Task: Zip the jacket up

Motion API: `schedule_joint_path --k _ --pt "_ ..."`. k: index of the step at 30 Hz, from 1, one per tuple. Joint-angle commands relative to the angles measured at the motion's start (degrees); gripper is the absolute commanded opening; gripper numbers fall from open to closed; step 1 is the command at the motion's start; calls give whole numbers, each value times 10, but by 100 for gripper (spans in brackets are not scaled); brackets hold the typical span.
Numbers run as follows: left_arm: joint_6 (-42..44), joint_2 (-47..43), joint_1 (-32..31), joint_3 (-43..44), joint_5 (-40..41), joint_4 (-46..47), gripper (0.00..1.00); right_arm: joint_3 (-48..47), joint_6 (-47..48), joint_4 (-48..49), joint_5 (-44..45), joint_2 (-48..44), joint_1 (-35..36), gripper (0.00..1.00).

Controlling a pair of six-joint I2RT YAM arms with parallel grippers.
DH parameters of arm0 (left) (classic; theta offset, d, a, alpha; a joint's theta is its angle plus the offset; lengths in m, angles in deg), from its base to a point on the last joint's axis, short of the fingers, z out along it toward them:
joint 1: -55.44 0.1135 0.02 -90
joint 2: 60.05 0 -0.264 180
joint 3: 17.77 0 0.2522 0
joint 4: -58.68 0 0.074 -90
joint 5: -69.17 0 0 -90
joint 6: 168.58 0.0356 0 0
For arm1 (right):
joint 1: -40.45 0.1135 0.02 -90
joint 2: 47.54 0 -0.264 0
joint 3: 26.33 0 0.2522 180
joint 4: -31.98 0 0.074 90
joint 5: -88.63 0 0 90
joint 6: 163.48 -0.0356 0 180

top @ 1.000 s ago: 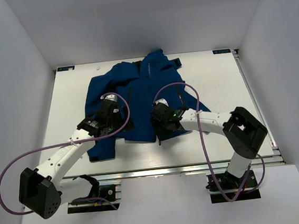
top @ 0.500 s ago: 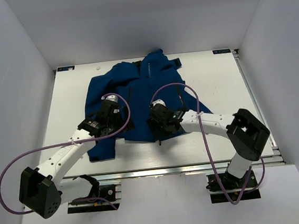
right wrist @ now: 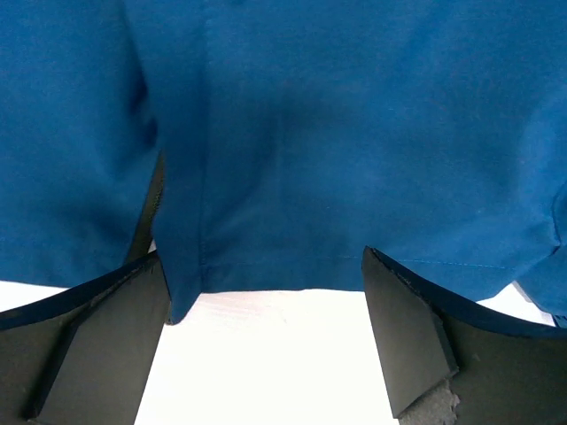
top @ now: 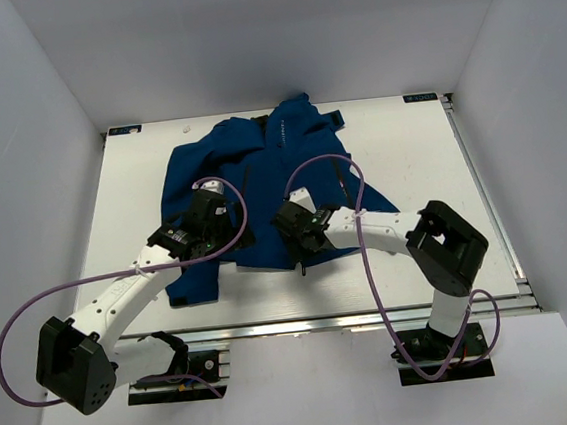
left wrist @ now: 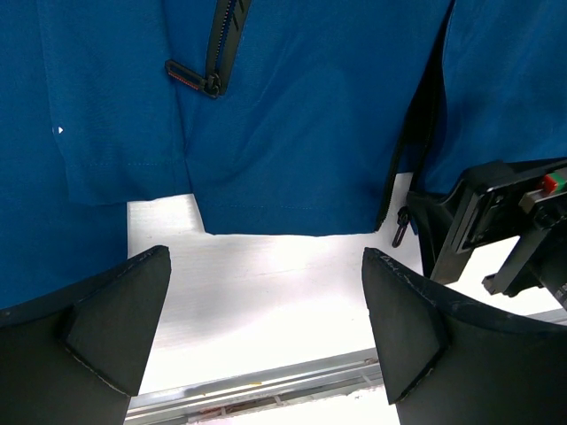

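Observation:
My right gripper grabs the jacket's hem corner (right wrist: 187, 290) beside the central zipper next. That leaves the zipper edge exposed to zip up.
The royal-blue jacket (top: 259, 165) lies flat on the white table, collar at the far side and hem toward me. Its dark central zipper (top: 301, 241) runs down to a small pull (top: 302, 267) hanging past the hem. My left gripper (top: 221, 237) is open and empty over the left front panel by the hem. In the left wrist view (left wrist: 266, 328) I see the hem, a pocket zipper pull (left wrist: 190, 80) and the central zipper's end (left wrist: 400, 228). My right gripper (top: 294, 234) is open and empty just above the hem (right wrist: 283, 266), with the zipper line (right wrist: 151, 212) at its left finger.
The table's metal front rail (left wrist: 257, 390) runs just beyond the hem. A strip of bare white table (top: 271, 289) lies between hem and rail. My two grippers are close together; the right one shows in the left wrist view (left wrist: 496, 221). Purple cables loop above both arms.
My right gripper has shifted a little to the left along the hem, toward the central zipper. My left gripper has stayed where it was. Both stay open.

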Motion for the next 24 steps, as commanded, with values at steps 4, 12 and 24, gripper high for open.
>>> schedule_joint_path --k 4,12,24 --pt "1 -16 -1 -6 2 3 98 13 -20 -6 25 -30 -5 89" --pt "-1 -19 -1 -9 1 3 98 37 -12 16 -8 -26 -18 87" --pt "-2 -21 -1 -8 6 -4 98 41 17 74 -90 11 -30 81"
